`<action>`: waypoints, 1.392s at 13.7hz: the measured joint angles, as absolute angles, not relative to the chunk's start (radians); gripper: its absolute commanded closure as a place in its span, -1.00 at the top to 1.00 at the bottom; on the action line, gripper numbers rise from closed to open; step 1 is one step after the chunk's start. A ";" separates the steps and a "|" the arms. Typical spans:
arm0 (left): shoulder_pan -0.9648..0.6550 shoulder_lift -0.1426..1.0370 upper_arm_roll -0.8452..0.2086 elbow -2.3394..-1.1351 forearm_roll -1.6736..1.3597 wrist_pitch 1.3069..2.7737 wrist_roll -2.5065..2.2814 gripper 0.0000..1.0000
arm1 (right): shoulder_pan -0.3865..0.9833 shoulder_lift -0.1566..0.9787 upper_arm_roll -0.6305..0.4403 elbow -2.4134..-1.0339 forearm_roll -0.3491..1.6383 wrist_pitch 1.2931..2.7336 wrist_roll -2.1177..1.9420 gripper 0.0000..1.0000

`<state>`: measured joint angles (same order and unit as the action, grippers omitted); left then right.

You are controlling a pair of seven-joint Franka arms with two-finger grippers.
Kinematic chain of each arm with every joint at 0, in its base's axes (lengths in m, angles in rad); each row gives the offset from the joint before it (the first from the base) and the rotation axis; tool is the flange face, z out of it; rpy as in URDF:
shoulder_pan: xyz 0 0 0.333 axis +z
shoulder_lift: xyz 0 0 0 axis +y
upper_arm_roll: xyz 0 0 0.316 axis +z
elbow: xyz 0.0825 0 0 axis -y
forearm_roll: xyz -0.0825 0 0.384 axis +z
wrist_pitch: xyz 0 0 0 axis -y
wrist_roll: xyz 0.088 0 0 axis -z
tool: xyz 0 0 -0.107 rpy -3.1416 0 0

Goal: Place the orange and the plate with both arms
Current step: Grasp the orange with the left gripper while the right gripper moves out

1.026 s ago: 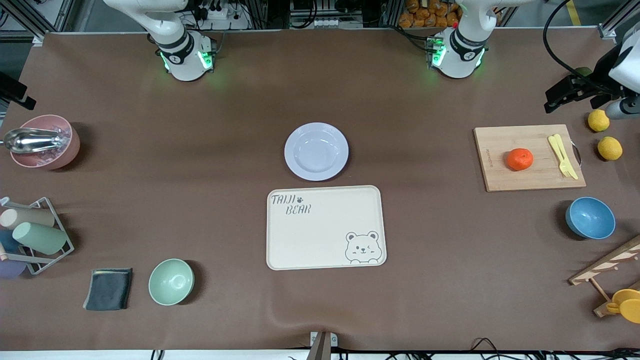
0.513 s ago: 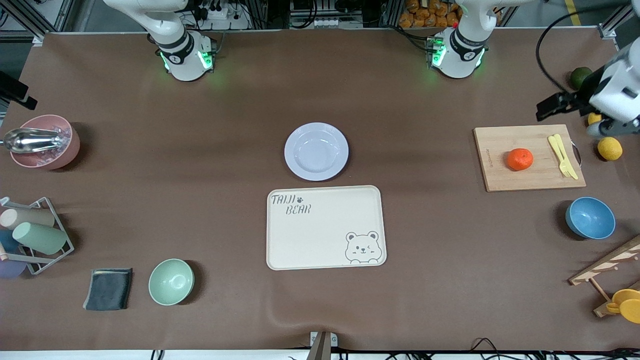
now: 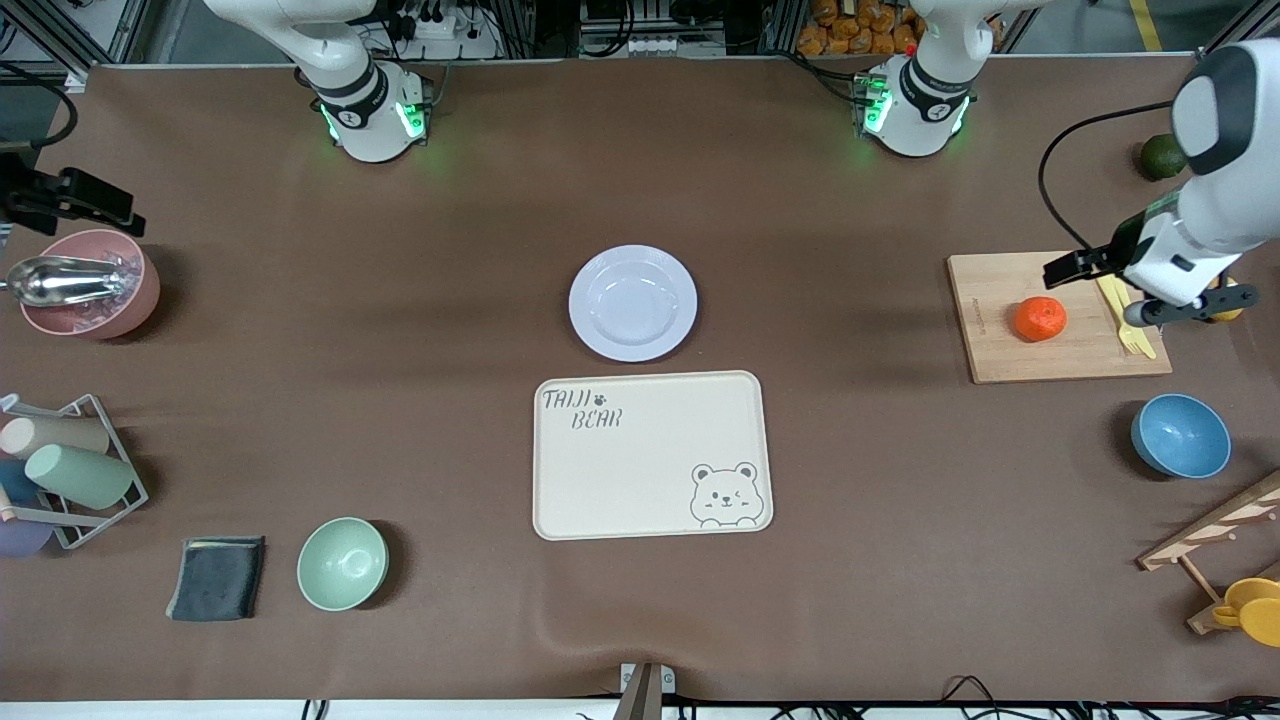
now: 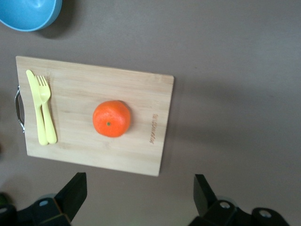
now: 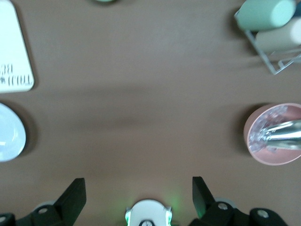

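The left gripper grabs the orange by its round sides next, to set the orange on the white plate.
The orange sits on a wooden cutting board toward the left arm's end of the table; it also shows in the left wrist view. The plate, pale lavender-white, lies mid-table, farther from the front camera than the cream bear tray, and its edge shows in the right wrist view. My left gripper hangs open and empty above the board's cutlery end; its open fingers frame bare table beside the board. My right gripper is open and empty, high above the table near the pink bowl.
Yellow knife and fork lie on the board. A blue bowl, a lemon and a dark green fruit are nearby. A green bowl, grey cloth and cup rack sit toward the right arm's end.
My left gripper has swung from over the lemons to above the cutting board. My right arm's wrist has come into the front view near the pink bowl. Orange and plate have not moved.
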<state>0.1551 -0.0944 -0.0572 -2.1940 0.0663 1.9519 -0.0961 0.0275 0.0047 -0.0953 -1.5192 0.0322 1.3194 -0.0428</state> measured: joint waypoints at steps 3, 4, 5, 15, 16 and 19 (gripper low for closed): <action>0.196 -0.078 -0.058 -2.304 0.117 2.086 -0.096 1.00 | 0.027 0.040 -0.099 -1.550 0.171 1.288 -0.052 1.00; 0.212 -0.064 -0.058 -2.316 0.119 2.104 -0.094 1.00 | 0.028 0.050 -0.098 -1.574 0.218 1.286 -0.054 1.00; 0.224 -0.046 -0.058 -2.321 0.120 2.121 -0.093 1.00 | 0.029 0.060 -0.097 -1.607 0.270 1.287 -0.055 1.00; 0.289 0.137 -0.058 -2.337 0.122 2.288 -0.092 1.00 | 0.060 0.086 -0.096 -1.913 0.411 1.416 -0.169 1.00; 0.290 0.151 -0.058 -2.337 0.130 2.301 -0.092 1.00 | 0.061 0.086 -0.096 -1.928 0.420 1.436 -0.175 1.00; 0.291 0.182 -0.058 -2.337 0.155 2.328 -0.092 1.00 | 0.068 0.085 -0.094 -1.947 0.459 1.506 -0.197 1.00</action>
